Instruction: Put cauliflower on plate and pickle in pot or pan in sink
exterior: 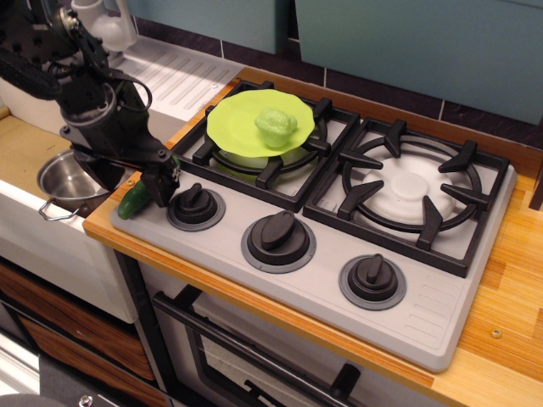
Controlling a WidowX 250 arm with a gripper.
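Note:
My gripper takes hold of the pickle by its middle (146,190) next, to put it in the pot (64,178) in the sink.
The pale-green cauliflower (276,125) sits on the lime-green plate (233,127), which rests on the rear left burner. The dark green pickle (132,203) lies at the stove's front left corner; only its lower end shows. My black gripper (136,182) is lowered over the pickle, with one finger (161,186) to its right and the other to its left, jaws apart. The steel pot (64,178) stands in the tan sink (21,144), just left of the gripper.
Three black knobs (277,231) line the grey stove front, the leftmost right beside my gripper. The right burner grate (411,191) is bare. A white ribbed drainboard (174,76) and white tap (102,21) lie behind the sink. Wooden counter (509,280) lies to the right.

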